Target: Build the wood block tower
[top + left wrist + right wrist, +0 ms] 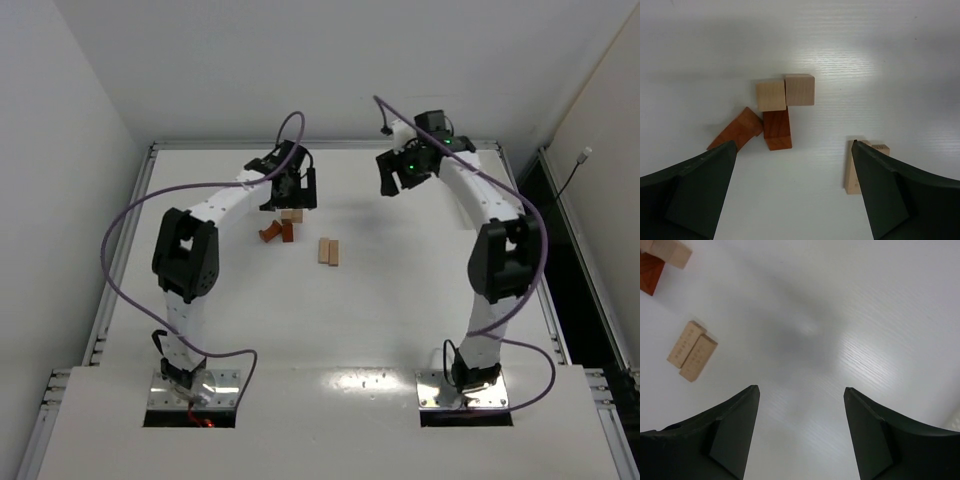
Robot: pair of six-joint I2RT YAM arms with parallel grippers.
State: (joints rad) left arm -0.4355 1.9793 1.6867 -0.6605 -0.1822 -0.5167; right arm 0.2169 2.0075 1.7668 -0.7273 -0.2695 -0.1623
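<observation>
Both pale tan cubes should be grabbed together by their outer sides with my left gripper next, so their bottoms can stack on the planks.
The wood blocks lie loose on the white table. Two pale tan cubes (785, 92) sit side by side, with a reddish-brown block (776, 129) and a notched reddish-brown piece (737, 131) touching just below them. Two pale planks (329, 251) lie together to the right; they also show in the left wrist view (856, 172) and the right wrist view (691, 351). My left gripper (290, 205) is open and empty, held above the cluster. My right gripper (396, 183) is open and empty, high over bare table at the back right.
The table (400, 300) has raised metal rails along its left, back and right edges. White walls close in on the left and back. A dark gap with a cable runs along the far right.
</observation>
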